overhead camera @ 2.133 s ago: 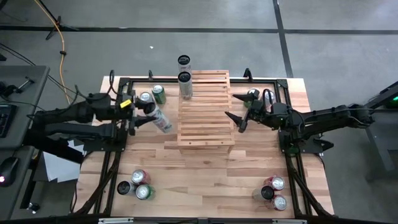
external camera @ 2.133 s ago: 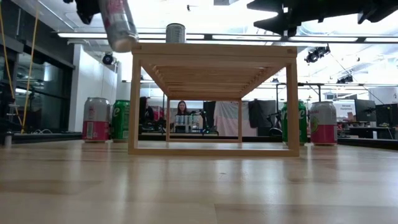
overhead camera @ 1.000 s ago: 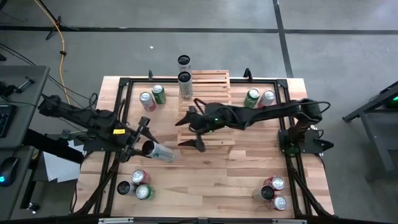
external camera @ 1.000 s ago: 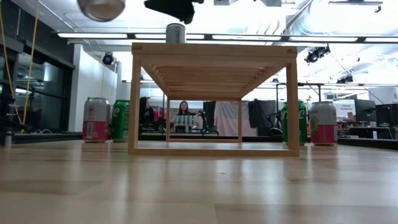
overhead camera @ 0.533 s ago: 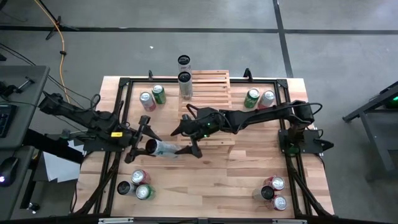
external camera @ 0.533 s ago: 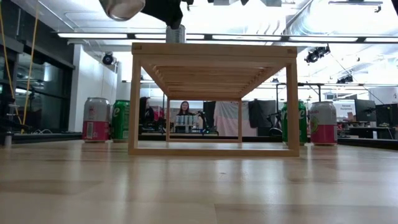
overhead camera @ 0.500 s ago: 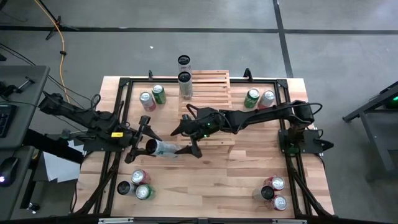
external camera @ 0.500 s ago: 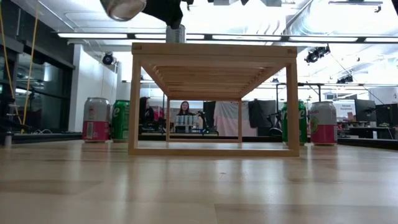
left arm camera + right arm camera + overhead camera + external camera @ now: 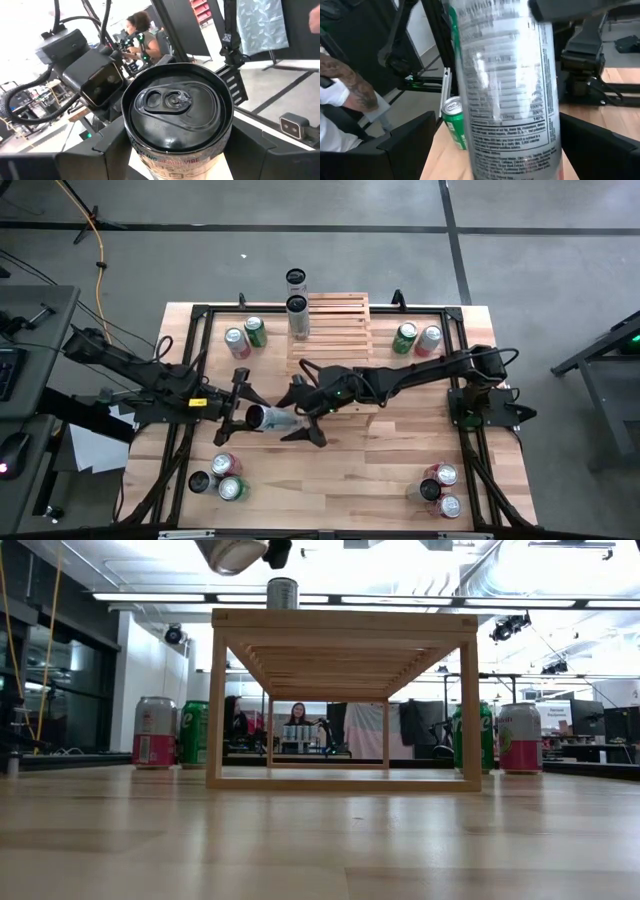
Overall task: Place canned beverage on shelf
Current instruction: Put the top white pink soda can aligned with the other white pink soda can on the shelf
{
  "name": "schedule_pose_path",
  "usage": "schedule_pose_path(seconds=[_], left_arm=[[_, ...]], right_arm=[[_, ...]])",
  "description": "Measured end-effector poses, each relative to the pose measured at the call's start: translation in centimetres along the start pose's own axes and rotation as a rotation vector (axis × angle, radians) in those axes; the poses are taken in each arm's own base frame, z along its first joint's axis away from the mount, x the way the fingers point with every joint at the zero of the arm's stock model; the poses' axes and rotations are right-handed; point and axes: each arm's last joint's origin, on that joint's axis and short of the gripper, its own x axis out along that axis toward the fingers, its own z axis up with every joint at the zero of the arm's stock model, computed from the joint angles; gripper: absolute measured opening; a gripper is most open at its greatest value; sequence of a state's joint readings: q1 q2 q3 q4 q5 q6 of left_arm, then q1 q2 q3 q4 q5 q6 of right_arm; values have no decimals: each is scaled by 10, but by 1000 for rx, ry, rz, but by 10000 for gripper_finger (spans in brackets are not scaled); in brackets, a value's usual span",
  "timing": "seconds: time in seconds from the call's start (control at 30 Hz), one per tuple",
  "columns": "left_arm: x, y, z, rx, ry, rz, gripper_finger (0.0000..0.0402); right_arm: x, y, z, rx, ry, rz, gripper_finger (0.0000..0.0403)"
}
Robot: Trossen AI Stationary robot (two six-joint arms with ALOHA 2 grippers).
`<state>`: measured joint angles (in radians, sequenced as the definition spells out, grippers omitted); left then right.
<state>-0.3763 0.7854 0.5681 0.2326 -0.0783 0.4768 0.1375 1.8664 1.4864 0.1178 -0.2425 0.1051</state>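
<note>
I should close my right gripper, because the silver can's loose end [image 9: 294,420] [image 9: 515,135] reaches between my fingers. My right gripper would hold the can.
A silver can [image 9: 272,418] hangs level above the table, in front of the shelf's near left corner. My left gripper [image 9: 248,416] is shut on the end with the pull tab [image 9: 172,100]. My right gripper [image 9: 296,418] is open. Its two fingers [image 9: 410,145] stand on either side of the can's free end [image 9: 507,90] without touching it. The shelf [image 9: 335,360], a flat-topped rack of pale wood slats, stands at the table's far middle. One can [image 9: 297,315] stands at its far left, with another [image 9: 296,279] just behind it. My left gripper pinches the can's side wall [image 9: 134,144] between its two fingers, near the top end. The fingers come level from the table's left and lie along the can. The can lies level, clear of the table, with its bottom [image 9: 232,552] pointing away from the gripper.
Pairs of cans stand on the table at the far left [image 9: 245,335] and far right [image 9: 418,337], and groups of three at the near left [image 9: 220,477] and near right [image 9: 438,488]. A person's arm [image 9: 350,85] shows beyond the table.
My left gripper has carried the can toward the table's middle, keeping it level and clear. My right gripper has come from above the shelf's near part toward the near left. Its open fingers now stand around the can's free end.
</note>
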Motion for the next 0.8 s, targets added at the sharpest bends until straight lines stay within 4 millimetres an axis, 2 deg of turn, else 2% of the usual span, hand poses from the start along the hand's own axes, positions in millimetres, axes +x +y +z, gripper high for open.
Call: schedule_pose_path(seconds=[0.33,0.47,0.63,0.8], left_arm=[[6,0,-1,18,3,20,238],[6,-1,-2,16,4,18,238],[6,-1,-1,12,6,24,238],[6,-1,-2,-8,16,28,251]], right_arm=[[0,1,-1,-16,8,-12,378],[0,0,-2,-22,23,-15,337],[0,0,-2,-33,24,-20,238],[-1,-2,-3,-29,45,-22,232]])
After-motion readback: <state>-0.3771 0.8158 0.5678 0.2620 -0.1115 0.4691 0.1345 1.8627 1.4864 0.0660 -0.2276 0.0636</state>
